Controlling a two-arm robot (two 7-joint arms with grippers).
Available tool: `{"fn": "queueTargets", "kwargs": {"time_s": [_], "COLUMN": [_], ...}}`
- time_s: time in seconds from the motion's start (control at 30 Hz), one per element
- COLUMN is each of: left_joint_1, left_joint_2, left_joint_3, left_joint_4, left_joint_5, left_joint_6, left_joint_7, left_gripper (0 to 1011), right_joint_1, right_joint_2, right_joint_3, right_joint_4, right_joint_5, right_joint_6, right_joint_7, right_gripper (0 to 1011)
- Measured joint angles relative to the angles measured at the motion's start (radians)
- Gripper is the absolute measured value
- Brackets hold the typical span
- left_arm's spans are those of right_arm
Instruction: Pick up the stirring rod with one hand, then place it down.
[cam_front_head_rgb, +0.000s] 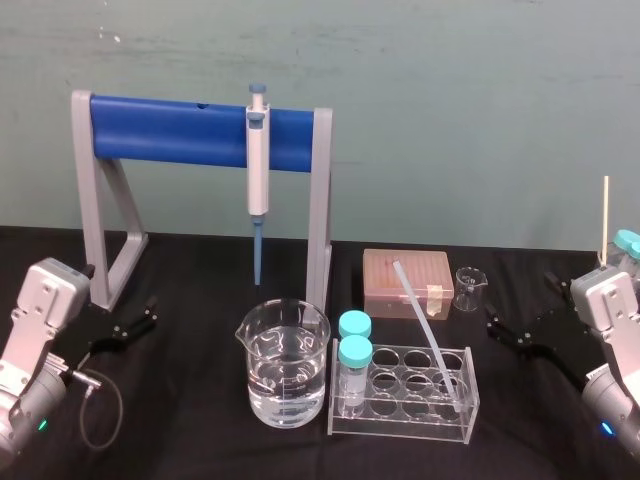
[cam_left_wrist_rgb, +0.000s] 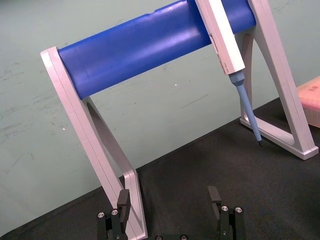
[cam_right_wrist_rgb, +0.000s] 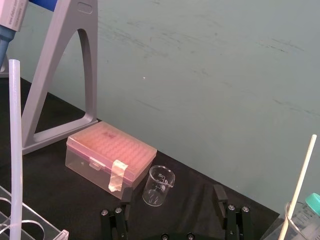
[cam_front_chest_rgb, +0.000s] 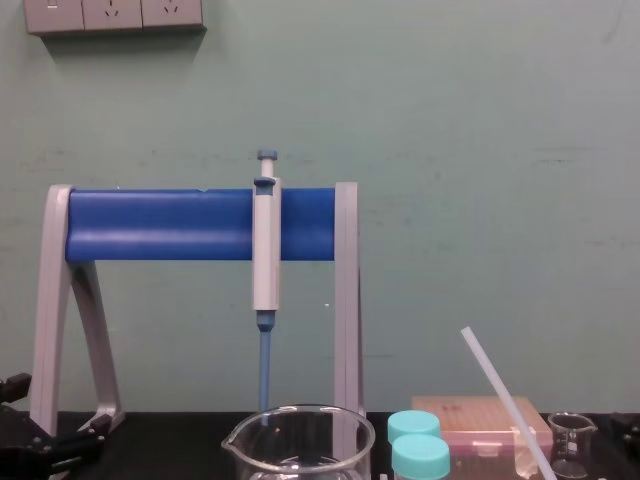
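The stirring rod sits with its lower end in the tube rack and its upper part (cam_front_chest_rgb: 490, 370) free, so my right gripper needs to reach and grab it there.
The stirring rod (cam_front_head_rgb: 428, 332), a long translucent white rod, leans tilted in the clear tube rack (cam_front_head_rgb: 400, 412) at the table's front centre, its upper end toward the pink box. It also crosses the right wrist view as the stirring rod (cam_right_wrist_rgb: 15, 150) and rises at the lower right of the chest view as the stirring rod (cam_front_chest_rgb: 500, 388). My right gripper (cam_front_head_rgb: 510, 332) hovers open to the right of the rack, apart from the rod; its fingers (cam_right_wrist_rgb: 219, 194) hold nothing. My left gripper (cam_front_head_rgb: 135, 325) rests open at the far left, its fingers (cam_left_wrist_rgb: 215, 195) by the stand's leg.
A grey stand with a blue bar (cam_front_head_rgb: 200, 128) holds a blue-tipped pipette (cam_front_head_rgb: 258, 165) at the back. A large beaker of water (cam_front_head_rgb: 283, 362) stands left of the rack, two teal-capped tubes (cam_front_head_rgb: 354, 350) in the rack, and a pink tip box (cam_front_head_rgb: 407, 283) and a small glass beaker (cam_front_head_rgb: 468, 288) behind it. A thin cream stick (cam_front_head_rgb: 605, 215) stands at far right.
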Motion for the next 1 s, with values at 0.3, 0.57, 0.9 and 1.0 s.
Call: {"fn": "queueTargets", "kwargs": {"time_s": [0.3, 0.57, 0.9, 1.0], "left_joint_1": [0.0, 0.0, 0.0, 0.0], "left_joint_2": [0.0, 0.0, 0.0, 0.0], "left_joint_3": [0.0, 0.0, 0.0, 0.0], "left_joint_4": [0.0, 0.0, 0.0, 0.0], "left_joint_5": [0.0, 0.0, 0.0, 0.0], "left_joint_6": [0.0, 0.0, 0.0, 0.0], "left_joint_7": [0.0, 0.0, 0.0, 0.0], "left_gripper": [1000, 1000, 1000, 1000], "right_joint_1": [0.0, 0.0, 0.0, -0.004], "right_joint_2": [0.0, 0.0, 0.0, -0.003], "right_joint_3": [0.0, 0.0, 0.0, 0.008], "right_joint_4": [0.0, 0.0, 0.0, -0.003], "right_joint_5": [0.0, 0.0, 0.0, -0.004], "right_joint_6": [0.0, 0.0, 0.0, -0.008], "right_joint_7": [0.0, 0.0, 0.0, 0.002], "right_gripper": [1003, 1003, 1003, 1003]}}
